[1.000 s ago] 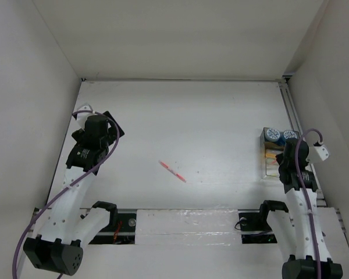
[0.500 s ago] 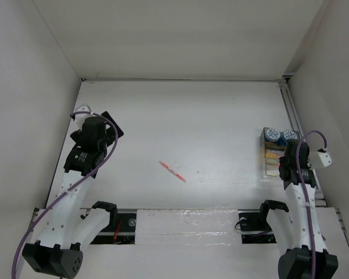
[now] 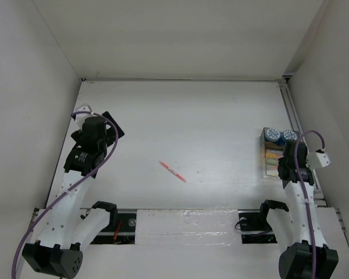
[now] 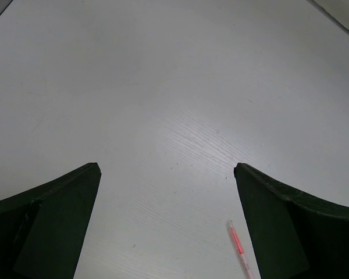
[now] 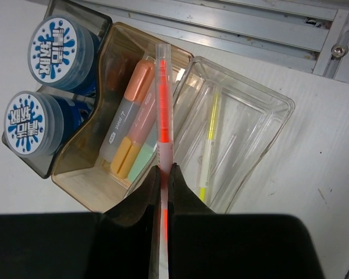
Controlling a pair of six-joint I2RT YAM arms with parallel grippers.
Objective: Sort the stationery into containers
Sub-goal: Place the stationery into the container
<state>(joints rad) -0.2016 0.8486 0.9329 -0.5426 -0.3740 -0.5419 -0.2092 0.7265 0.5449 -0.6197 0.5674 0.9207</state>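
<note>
My right gripper should release the pen: it hangs above the side between two open compartments and would land in the tray [image 3: 266, 168].
My right gripper [image 5: 164, 168] is shut on a thin red-pink pen [image 5: 163, 110]. It holds the pen lengthwise over the wall between two compartments of the clear tray [image 5: 279, 107]. Two blue-and-white tubs [image 5: 59, 46] fill the tray's left end. Orange, yellow and green markers [image 5: 131, 125] lie in the tan middle section, and a thin yellow pen [image 5: 208, 139] lies in the clear right one. From above, the tray [image 3: 266, 168] sits at the table's right, partly under the right gripper [image 3: 288, 164]. A second red-pink pen [image 3: 172, 171] lies mid-table. It also shows beside the right finger of my open, empty left gripper [image 4: 166, 167].
An aluminium rail [image 5: 250, 23] runs just beyond the tray along the table's right edge [image 3: 291, 110]. White walls enclose the table on the left, back and right. The arm bases and a strip of tape sit along the near edge [image 3: 186, 221].
The right wrist has shifted slightly over the tray, still holding the pen. The left arm drew back a little, then stayed still. The pen mid-table has not moved.
</note>
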